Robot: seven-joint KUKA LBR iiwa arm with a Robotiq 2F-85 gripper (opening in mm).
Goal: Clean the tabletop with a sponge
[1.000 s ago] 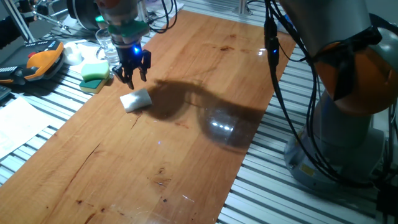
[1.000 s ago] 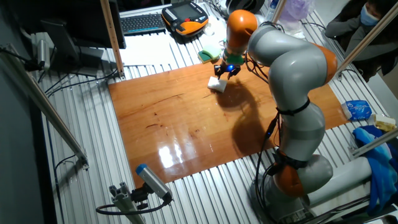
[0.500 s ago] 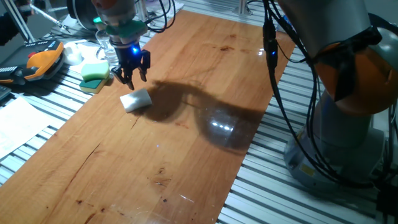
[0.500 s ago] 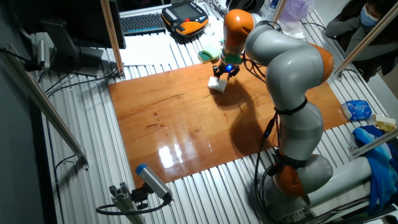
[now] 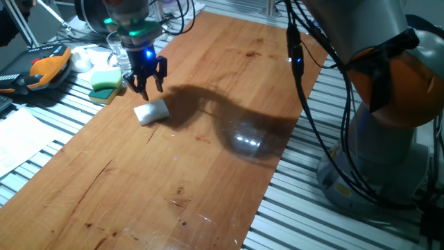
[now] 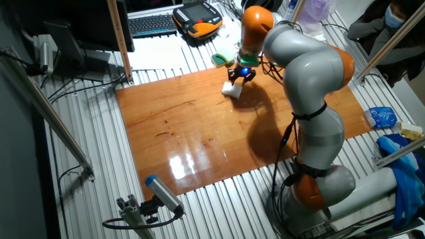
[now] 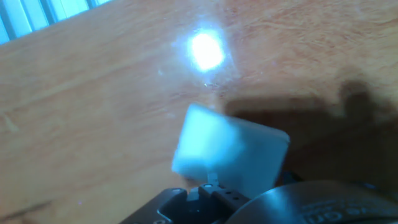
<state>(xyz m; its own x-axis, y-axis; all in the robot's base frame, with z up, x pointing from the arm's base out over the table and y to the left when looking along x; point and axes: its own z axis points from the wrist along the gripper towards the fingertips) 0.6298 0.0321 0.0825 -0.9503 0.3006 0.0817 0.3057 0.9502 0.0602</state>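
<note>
The tabletop needs to be wiped clean. My gripper should next grab the white sponge [image 5: 151, 111] with its fingers closing along the sponge's longer side.
The white sponge [image 5: 151, 111] lies on the reddish-brown tabletop [image 5: 208, 173] near its far left edge. My gripper [image 5: 147, 82] hangs just above and slightly behind the sponge, with its fingers spread and nothing between them. In the other fixed view the gripper [image 6: 240, 75] is over the sponge [image 6: 232, 90] at the far edge of the tabletop [image 6: 192, 133]. The hand view looks straight down on the sponge [image 7: 227, 152], which sits low in the frame on the tabletop [image 7: 93, 112]. The fingertips show at the bottom edge there.
A green-topped yellow sponge [image 5: 105, 82] lies on the ribbed metal just left of the board, beside an orange handheld pendant [image 5: 45, 69] and a glass [image 5: 119, 48]. The arm's base [image 5: 388, 139] and cables [image 5: 305, 90] stand at the board's right edge.
The gripper has shifted only slightly above the sponge and the arm's upper links have moved a little. The sponge has not moved.
</note>
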